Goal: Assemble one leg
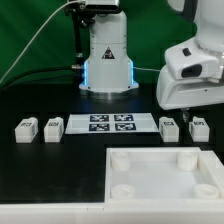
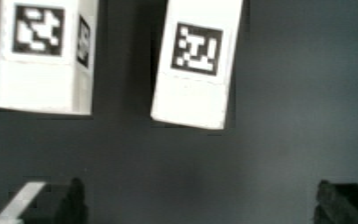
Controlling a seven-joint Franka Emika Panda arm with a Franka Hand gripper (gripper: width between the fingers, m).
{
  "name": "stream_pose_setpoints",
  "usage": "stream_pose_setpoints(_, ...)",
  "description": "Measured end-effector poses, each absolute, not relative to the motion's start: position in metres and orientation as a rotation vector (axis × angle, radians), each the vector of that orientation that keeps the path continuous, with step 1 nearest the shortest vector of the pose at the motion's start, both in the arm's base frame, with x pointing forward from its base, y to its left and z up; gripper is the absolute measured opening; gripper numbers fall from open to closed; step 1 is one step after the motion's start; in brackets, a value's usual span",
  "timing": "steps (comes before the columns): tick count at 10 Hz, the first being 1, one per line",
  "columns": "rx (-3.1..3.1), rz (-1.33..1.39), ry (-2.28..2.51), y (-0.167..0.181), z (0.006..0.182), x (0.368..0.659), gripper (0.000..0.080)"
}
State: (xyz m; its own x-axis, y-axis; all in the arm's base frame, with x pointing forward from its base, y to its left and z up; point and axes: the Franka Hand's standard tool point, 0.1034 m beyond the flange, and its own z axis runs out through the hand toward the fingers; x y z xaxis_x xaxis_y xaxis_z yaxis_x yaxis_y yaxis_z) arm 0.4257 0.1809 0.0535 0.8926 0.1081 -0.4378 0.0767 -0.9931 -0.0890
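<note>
The white leg should go onto the white square panel, so I should next grip the leg by its plain end (image 1: 200, 134) (image 2: 190, 105) beside the tag marker to assemble it.
Four small white legs with tag markers stand on the black table in the exterior view, two at its left (image 1: 25, 128) (image 1: 53, 126) and two at its right (image 1: 169, 127) (image 1: 198, 126). My gripper (image 1: 184, 110) hangs just above the right pair, mostly hidden under the white wrist housing. In the wrist view two legs (image 2: 43, 55) (image 2: 199, 65) lie ahead of the gripper (image 2: 201, 205). Its dark fingertips (image 2: 51, 200) stand wide apart, open and empty, with bare table between them.
The marker board (image 1: 110, 124) lies between the two pairs of legs. A large white square panel (image 1: 150, 163) with round corner sockets fills the front right. The robot base (image 1: 108, 60) stands behind the marker board.
</note>
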Motion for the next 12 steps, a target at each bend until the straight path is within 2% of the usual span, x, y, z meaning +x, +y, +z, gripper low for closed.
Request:
stream_pose_setpoints(3,-2.864,1.153,-0.164,0.180,0.051,0.419,0.0649)
stream_pose_setpoints(4,-2.860,1.203,-0.106,0.183,0.041,0.417,0.0649)
stream_pose_setpoints(5,-2.865,1.201,-0.092,0.183,0.031,0.411,0.0649)
stream_pose_setpoints(8,-2.872,1.186,-0.095,0.185,0.018,0.400,0.0649)
stream_pose_setpoints(12,-2.868,1.227,-0.084,0.186,0.012,0.389,0.0649)
